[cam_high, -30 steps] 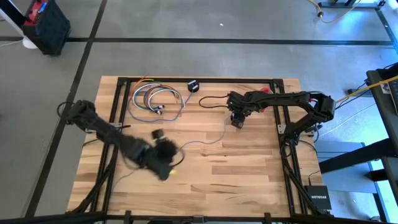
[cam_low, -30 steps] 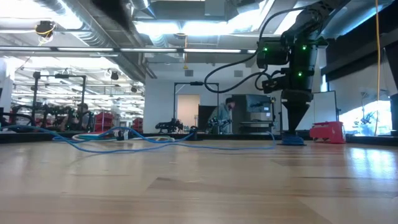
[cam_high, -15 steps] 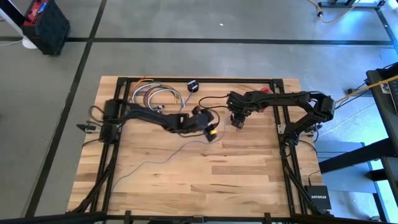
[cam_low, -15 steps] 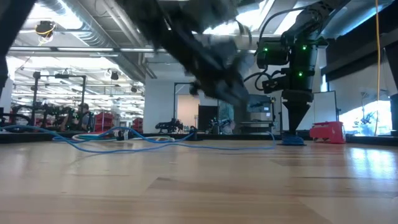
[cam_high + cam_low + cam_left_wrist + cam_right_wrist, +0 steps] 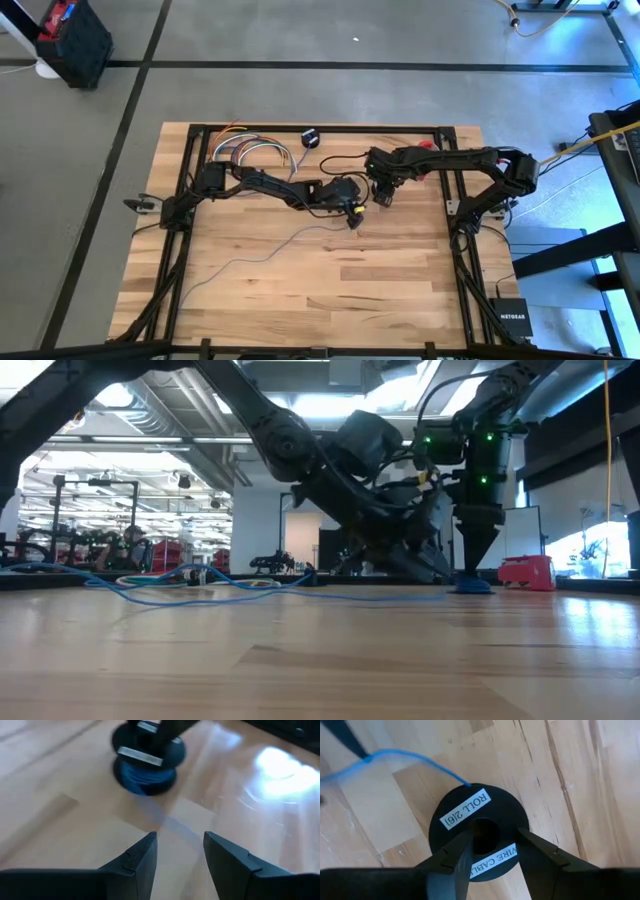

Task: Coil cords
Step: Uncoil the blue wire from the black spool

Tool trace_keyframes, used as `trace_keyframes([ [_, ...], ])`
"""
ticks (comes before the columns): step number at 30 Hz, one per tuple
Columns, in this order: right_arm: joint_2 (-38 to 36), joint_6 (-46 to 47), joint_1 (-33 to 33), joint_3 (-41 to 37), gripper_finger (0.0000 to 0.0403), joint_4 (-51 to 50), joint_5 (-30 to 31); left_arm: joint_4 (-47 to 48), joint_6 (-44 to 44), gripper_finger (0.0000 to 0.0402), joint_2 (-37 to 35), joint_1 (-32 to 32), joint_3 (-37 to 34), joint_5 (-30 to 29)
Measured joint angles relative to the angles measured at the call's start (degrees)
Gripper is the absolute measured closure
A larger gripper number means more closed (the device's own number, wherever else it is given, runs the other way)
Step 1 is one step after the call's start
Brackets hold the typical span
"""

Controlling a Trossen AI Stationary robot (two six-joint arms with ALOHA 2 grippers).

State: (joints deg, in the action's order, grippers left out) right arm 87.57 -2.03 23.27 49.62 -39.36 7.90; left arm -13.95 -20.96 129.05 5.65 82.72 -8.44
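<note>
The left gripper should next uncoil the blue cord, so it should pinch the cord by its slack part leading out of the spool.
A thin bluish-purple cord lies slack on the wood, running from the near left to a small black round puck, a spool with white labels. It also shows in the low view. My right gripper stands upright on the puck with its fingers apart. My left gripper is open and low over the table, just left of the puck. In the left wrist view the cord runs on the table ahead of its fingers, toward the puck. My right gripper comes from above, pointing down. Its two fingertips rest on the puck's top face, one on either side of the centre hole. The puck lies flat on the table. The cord leaves its rim slack.
Loose coils of coloured cords lie at the far left. Another small black round thing sits at the far edge. A red object stands at the far right. A black frame rims the table. Bare wood spans the near half.
My left arm has swung fast from the near left of the table toward the far right. It has come down beside the puck and my right gripper. My right gripper has stayed on the puck.
</note>
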Motion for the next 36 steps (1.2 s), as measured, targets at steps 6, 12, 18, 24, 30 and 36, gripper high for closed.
trace_keyframes([
  [6,-0.17,-1.34,0.00,-1.31,0.0251,0.51,0.56,0.51,-0.26,0.0247,-0.17,0.04,0.00,5.19],
  [12,-0.17,-1.33,0.00,-1.42,0.0251,0.84,0.79,-2.89,-2.92,0.0247,1.79,0.94,0.10,4.89],
  [18,-0.11,-1.32,-0.02,-1.46,0.0251,0.88,0.92,-7.88,-2.62,0.0256,3.77,1.16,0.02,4.82],
  [24,-0.09,-1.28,-0.02,-1.48,0.0251,0.84,0.90,-7.52,2.32,0.0361,3.85,1.16,0.00,4.72],
  [30,-0.09,-1.28,-0.02,-1.48,0.0251,0.73,0.85,-4.35,5.91,0.0391,3.33,0.19,0.00,2.36],
  [36,-0.07,-1.30,-0.03,-1.50,0.0251,0.49,0.24,5.65,10.98,0.0398,0.23,-2.02,0.04,0.99],
])
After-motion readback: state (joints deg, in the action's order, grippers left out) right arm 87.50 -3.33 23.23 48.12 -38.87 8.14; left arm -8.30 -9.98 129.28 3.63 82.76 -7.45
